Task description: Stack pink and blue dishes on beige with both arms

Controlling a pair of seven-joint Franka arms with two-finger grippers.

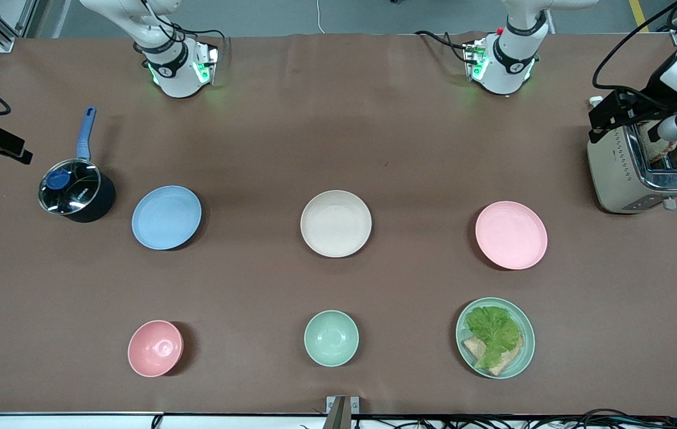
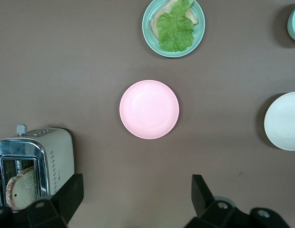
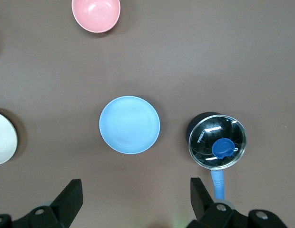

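Observation:
The pink plate is too wide for the open fingers to span, so the robot's left gripper needs to take the plate by its thin raised rim [image 1: 527,207] next.
The cream-beige plate [image 1: 336,223] lies mid-table, also seen at the edge of the left wrist view [image 2: 283,121] and of the right wrist view [image 3: 2,137]. Beside it, toward the left arm's end, lies the pale pink plate [image 1: 511,235] [image 2: 149,109]. The pale blue plate [image 1: 166,217] [image 3: 130,124] lies toward the right arm's end. All three are bare and apart. My left gripper [image 2: 136,194] hangs open and empty high over the table by the pink plate. My right gripper [image 3: 135,197] hangs open and empty high by the blue plate. Both hands show in part in the front view.
A dark pot with a glass lid and blue handle [image 1: 76,190] stands beside the blue plate. A toaster [image 1: 642,167] holding bread stands past the pink plate. Nearer the front camera lie a pink bowl [image 1: 155,348], a green bowl [image 1: 331,338] and a green plate with lettuce and bread [image 1: 495,337].

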